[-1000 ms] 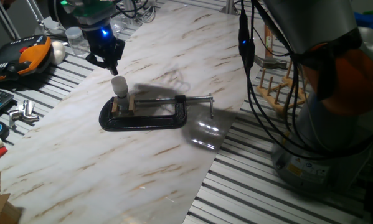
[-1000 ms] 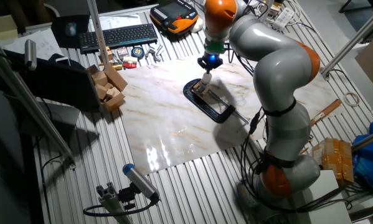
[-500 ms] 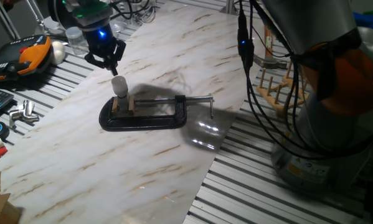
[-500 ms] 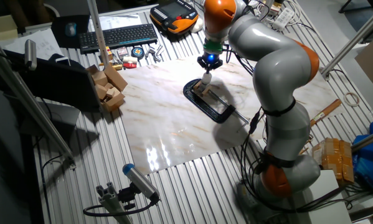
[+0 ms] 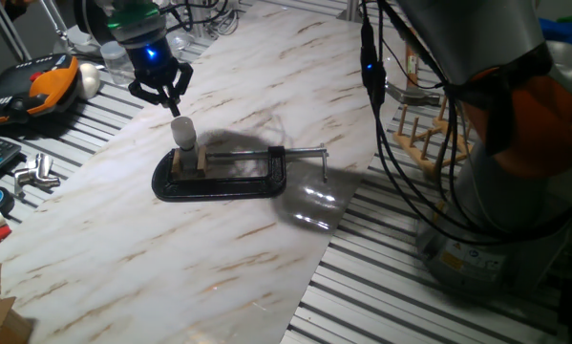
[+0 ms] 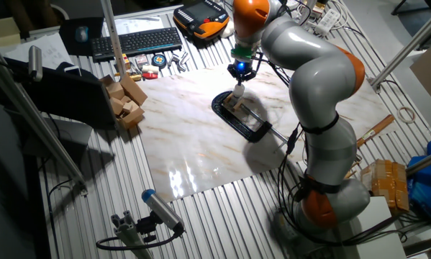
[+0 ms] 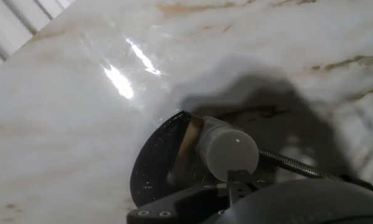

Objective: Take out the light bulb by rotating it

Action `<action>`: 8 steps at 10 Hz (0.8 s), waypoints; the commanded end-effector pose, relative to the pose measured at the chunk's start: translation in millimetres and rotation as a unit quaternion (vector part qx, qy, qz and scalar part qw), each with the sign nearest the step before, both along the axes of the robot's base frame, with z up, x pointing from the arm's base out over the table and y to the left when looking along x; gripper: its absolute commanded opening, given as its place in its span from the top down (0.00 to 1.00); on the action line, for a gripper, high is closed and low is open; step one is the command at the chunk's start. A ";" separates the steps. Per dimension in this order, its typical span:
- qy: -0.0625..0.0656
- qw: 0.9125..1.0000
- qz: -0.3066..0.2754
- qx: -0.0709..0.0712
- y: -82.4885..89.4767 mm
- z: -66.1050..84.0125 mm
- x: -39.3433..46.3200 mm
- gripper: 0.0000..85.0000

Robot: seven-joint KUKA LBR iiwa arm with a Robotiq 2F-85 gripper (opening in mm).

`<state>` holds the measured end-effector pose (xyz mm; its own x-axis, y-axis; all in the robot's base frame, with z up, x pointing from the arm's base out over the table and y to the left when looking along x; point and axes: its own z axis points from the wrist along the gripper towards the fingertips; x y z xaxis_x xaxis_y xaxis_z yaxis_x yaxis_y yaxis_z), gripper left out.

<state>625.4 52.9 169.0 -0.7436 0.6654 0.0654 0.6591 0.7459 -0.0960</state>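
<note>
My gripper should grab the bulb by its frosted globe (image 5: 182, 126) next, because the wooden blocks and clamp (image 5: 201, 160) are close around the bulb's lower end.
The light bulb (image 5: 182, 131), a small frosted white globe, stands upright in a wooden socket block held by a black C-clamp (image 5: 230, 180) on the marble board. My gripper (image 5: 160, 94) hangs just above and slightly behind the bulb, not touching it, with its fingers shut and empty. The other fixed view shows the gripper (image 6: 242, 74) over the bulb (image 6: 238, 91) and the clamp (image 6: 248, 124). In the hand view the bulb (image 7: 228, 149) sits low in the middle, with the clamp (image 7: 150, 169) to its left. The bulb's metal base is hidden.
An orange-black pendant (image 5: 35, 86), a white egg-shaped ball (image 5: 91, 80) and a clear jar (image 5: 119, 61) lie behind the gripper. A wooden peg rack (image 5: 425, 134) stands to the right. A keyboard (image 6: 136, 41) and wooden blocks (image 6: 126, 101) sit beyond the board's left edge.
My gripper has turned a little in place above the bulb. The bulb and clamp have not moved.
</note>
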 end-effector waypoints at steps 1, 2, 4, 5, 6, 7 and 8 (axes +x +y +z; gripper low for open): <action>-0.007 0.962 -0.272 -0.003 0.4 0.4 -0.3 1.00; -0.019 0.952 -0.306 -0.006 0.4 0.2 -0.1 1.00; -0.025 0.934 -0.356 -0.012 0.1 -0.2 -0.5 1.00; -0.028 0.923 -0.382 -0.014 0.1 -0.2 -0.6 1.00; -0.027 0.911 -0.412 -0.018 0.1 -0.2 -0.7 1.00; -0.028 0.897 -0.441 -0.021 0.0 -0.3 -0.6 1.00; -0.027 0.884 -0.467 -0.021 0.1 -0.4 -0.6 1.00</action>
